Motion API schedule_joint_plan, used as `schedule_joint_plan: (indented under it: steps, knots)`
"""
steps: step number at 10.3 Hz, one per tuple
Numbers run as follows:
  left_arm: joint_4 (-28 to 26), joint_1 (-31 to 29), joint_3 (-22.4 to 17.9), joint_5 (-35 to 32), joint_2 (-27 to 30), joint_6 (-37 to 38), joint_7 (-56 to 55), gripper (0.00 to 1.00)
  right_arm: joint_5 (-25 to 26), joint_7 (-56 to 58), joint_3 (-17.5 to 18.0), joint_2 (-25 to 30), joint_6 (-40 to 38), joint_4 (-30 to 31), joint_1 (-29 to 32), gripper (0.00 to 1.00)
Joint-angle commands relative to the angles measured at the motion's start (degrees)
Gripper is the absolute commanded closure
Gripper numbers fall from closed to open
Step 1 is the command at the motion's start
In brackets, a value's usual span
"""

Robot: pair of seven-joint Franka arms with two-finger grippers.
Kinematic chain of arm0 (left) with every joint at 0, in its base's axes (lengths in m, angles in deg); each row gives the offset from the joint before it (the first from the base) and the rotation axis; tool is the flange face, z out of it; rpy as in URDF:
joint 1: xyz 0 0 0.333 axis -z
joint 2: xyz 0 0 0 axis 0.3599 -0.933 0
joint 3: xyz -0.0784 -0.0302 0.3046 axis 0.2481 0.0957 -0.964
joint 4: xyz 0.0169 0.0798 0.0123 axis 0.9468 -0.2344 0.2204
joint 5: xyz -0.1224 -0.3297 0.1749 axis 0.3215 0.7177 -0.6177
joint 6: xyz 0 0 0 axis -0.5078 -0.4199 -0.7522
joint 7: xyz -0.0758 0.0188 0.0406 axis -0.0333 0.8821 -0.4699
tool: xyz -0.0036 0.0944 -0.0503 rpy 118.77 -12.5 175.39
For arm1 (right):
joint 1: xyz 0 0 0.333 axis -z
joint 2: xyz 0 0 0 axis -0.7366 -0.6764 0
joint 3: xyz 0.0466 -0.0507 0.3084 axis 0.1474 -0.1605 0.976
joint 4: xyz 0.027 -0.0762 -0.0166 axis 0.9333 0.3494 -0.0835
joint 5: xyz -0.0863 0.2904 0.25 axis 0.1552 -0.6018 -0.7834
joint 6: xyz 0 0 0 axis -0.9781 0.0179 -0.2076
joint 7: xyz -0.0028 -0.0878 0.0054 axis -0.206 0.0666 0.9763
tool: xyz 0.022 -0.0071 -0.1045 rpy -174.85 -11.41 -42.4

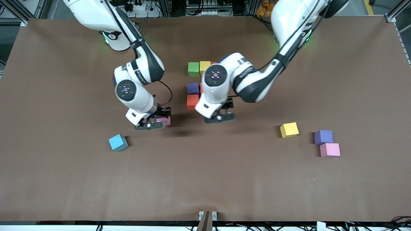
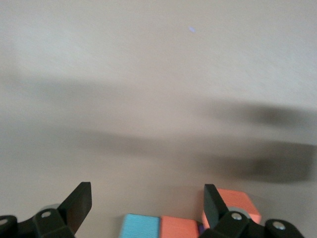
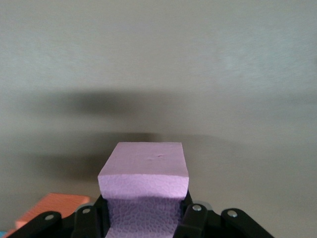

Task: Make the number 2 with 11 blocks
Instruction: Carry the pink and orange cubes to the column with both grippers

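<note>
My right gripper should move the pink block (image 1: pixel 164 120) (image 3: pixel 143 176) toward the spot beside the orange block before letting go, because the block is still short of that spot.
Of the number 2 I see a group of blocks at the table's middle: green (image 1: pixel 193 69), yellow (image 1: pixel 205 66), purple (image 1: pixel 193 88) and orange (image 1: pixel 192 101); the left arm hides the rest. My right gripper (image 1: pixel 151 124) (image 3: pixel 143 220) is shut on a pink block (image 1: pixel 164 120) (image 3: pixel 143 176), held just above the table beside the orange cube, toward the right arm's end. My left gripper (image 1: pixel 220 117) (image 2: pixel 147 204) hangs open and empty over the table at the group's edge. The left wrist view shows a blue cube (image 2: pixel 141 226) and orange cubes (image 2: pixel 181 228) by its fingertips.
Loose blocks lie nearer the front camera: a blue one (image 1: pixel 118 142) toward the right arm's end, and a yellow one (image 1: pixel 289 130), a purple one (image 1: pixel 323 137) and a pink one (image 1: pixel 329 149) toward the left arm's end. Brown tabletop (image 1: pixel 205 179) stretches along the front.
</note>
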Motion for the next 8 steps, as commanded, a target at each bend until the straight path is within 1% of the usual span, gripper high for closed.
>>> schedule_joint_plan:
  steps: [1, 2, 3, 4, 6, 8]
  knots:
    - [-6.90, -6.04, 0.34, 0.06, 5.77, 0.61, 5.56, 0.00, -0.77, -8.05, -0.22, -6.40, -0.60, -8.01, -4.02, 1.00]
    - [-8.40, -8.51, 0.34, 0.06, 6.92, 0.61, 8.28, 0.00, -0.77, -10.70, -0.22, -9.03, -0.69, -11.17, -5.61, 1.00]
    - [-10.76, -11.49, 0.34, 0.06, 8.32, 0.61, 11.18, 0.00, -0.60, -12.64, -0.22, -11.67, -0.69, -14.16, -7.36, 1.00]
    - [-13.92, -14.48, 0.43, 0.06, 10.16, 0.43, 14.34, 0.00, -0.16, -13.09, -0.22, -13.43, -0.60, -15.84, -8.51, 1.00]
    - [-19.03, -19.84, 0.60, 0.06, 14.12, -1.93, 18.23, 0.00, -0.16, -12.49, -0.22, -14.59, -0.34, -16.56, -8.79, 1.00]
    - [-24.03, -23.63, 0.78, 0.06, 15.89, -4.47, 18.85, 0.00, 0.11, -12.48, -0.22, -15.64, -0.34, -16.65, -9.92, 1.00]
